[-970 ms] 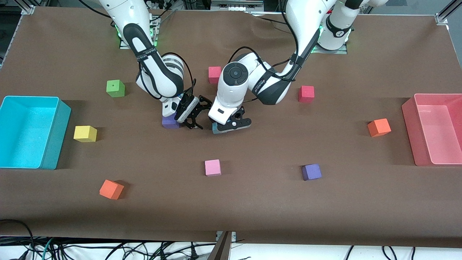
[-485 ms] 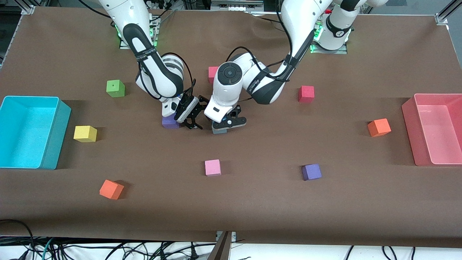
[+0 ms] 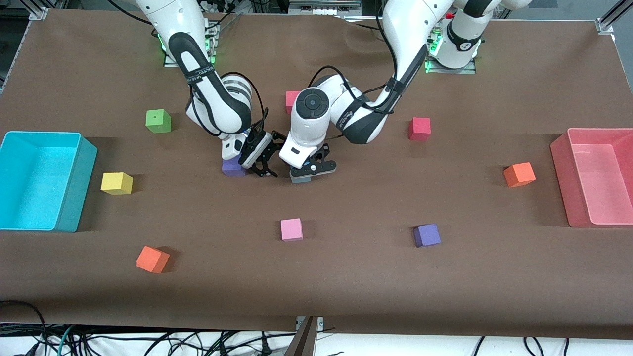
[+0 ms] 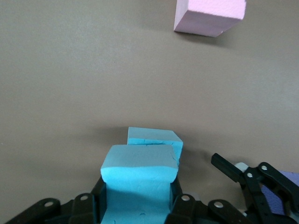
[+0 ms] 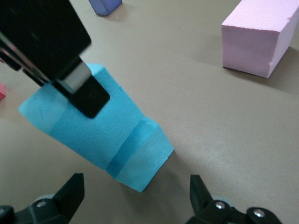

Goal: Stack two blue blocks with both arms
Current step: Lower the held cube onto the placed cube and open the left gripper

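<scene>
The held block (image 4: 138,177) rests on the lower blue block (image 4: 159,136) in the left wrist view, so it is now time to open my left gripper.
My left gripper (image 3: 308,171) is shut on one blue block (image 4: 139,175) over the middle of the table. That block rests on the second blue block (image 4: 155,140), slightly offset; in the right wrist view the upper block (image 5: 70,119) and the lower one (image 5: 145,158) touch. From the front only a sliver of blue (image 3: 299,178) shows under the hand. My right gripper (image 3: 261,164) hangs open close beside the pair, toward the right arm's end, its fingertips (image 5: 74,186) wide apart and empty. It stands next to a purple cube (image 3: 232,167).
A pink cube (image 3: 291,229) and a second purple cube (image 3: 427,235) lie nearer the camera. Orange cubes (image 3: 519,174) (image 3: 152,259), a yellow cube (image 3: 116,183), a green cube (image 3: 158,121) and red cubes (image 3: 419,128) are scattered about. A cyan bin (image 3: 88,163) and a pink bin (image 3: 559,163) stand at the table's ends.
My left gripper has shifted a little toward the right arm's end with its blue block, then settled. The right arm has not moved.
</scene>
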You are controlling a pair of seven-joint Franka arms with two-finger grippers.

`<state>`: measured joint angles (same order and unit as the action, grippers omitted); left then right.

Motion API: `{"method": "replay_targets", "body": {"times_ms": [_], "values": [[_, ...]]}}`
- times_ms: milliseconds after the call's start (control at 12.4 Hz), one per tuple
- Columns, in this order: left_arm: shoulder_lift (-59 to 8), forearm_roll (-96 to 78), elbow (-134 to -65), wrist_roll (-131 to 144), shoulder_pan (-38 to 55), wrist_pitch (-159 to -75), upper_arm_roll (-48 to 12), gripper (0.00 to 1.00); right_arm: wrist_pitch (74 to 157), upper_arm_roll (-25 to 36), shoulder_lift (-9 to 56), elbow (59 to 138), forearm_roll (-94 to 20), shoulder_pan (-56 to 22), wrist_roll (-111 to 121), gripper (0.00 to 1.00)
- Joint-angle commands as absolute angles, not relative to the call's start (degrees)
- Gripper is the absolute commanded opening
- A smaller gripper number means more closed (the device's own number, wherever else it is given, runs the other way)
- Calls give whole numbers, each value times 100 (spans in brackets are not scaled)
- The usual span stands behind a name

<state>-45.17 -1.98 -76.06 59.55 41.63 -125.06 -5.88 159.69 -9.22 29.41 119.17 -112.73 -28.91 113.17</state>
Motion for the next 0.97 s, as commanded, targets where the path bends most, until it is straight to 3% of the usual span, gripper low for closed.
{"method": "replay_targets", "body": {"times_ms": [0, 81, 162, 242, 889], "values": [[-4658, -272, -7356, 6108, 4271, -12453, -492, 43, 15926, -932, 2874, 11979, -11391, -2909, 11461, 100], [-4658, -272, -7356, 6161, 4298, -12524, -492, 47, 15926, -932, 2874, 11988, -11391, -2918, 11461, 100], [-4658, -281, -7356, 6170, 4307, -12524, -492, 59, 15926, -940, 2874, 11997, -11391, -2935, 11470, 100], [-4658, -281, -7365, 6153, 4307, -12542, -492, 99, 15926, -940, 2865, 12006, -11382, -2962, 11505, 100], [-4422, -290, -7348, 6074, 4298, -12498, -265, 100, 15926, -958, 2857, 12164, -11391, -2962, 11689, 100]]}}
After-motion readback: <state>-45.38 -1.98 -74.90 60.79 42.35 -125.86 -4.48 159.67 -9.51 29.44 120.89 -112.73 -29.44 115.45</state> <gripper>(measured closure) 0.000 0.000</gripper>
